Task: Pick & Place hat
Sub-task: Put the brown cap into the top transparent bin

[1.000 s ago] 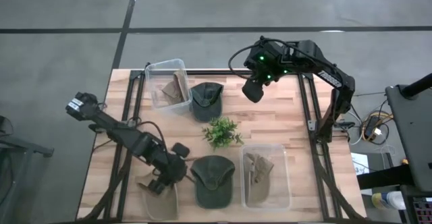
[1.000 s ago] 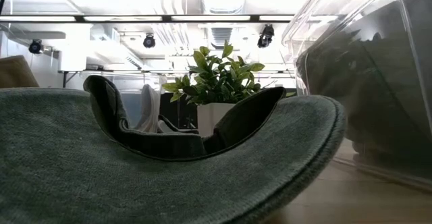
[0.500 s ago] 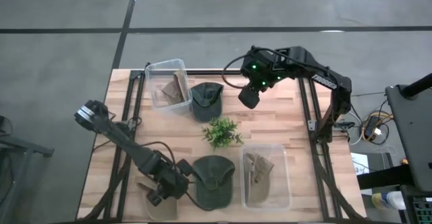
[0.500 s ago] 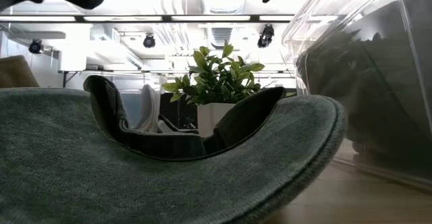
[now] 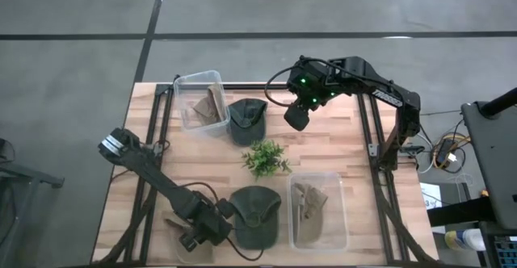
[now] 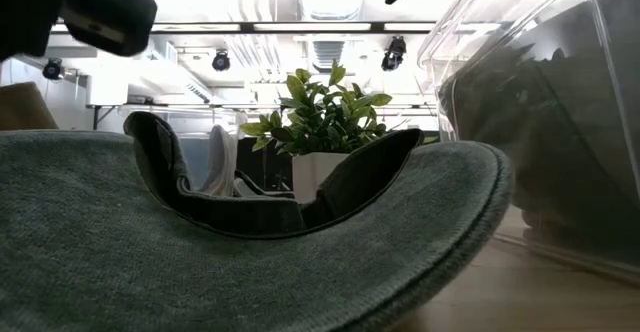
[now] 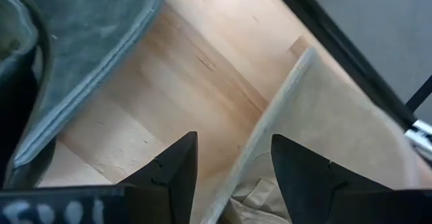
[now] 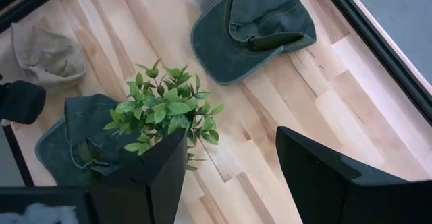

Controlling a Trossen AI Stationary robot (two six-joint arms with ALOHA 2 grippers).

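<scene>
The tan hat lies flat with just its brim edge standing up, so my left gripper grabs the hat by that brim edge next.
A tan hat lies flat at the table's near left; its brim edge shows in the left wrist view. My left gripper hangs low over it, open, one finger on each side of that brim edge; I see no contact. A dark green cap lies just right of it, and its brim fills the low view. A second green cap lies at the far side. My right gripper hovers high beside it, open.
A small potted plant stands mid-table. A clear bin at the far left and another at the near right each hold a tan hat. Black frame rails run along the table's sides. Bare wood lies between the plant and the left rail.
My left gripper has come down and toward the table's near edge, over the tan hat, rolling a little as it went. My right gripper has shifted slightly toward the far green cap. The hats have not moved.
</scene>
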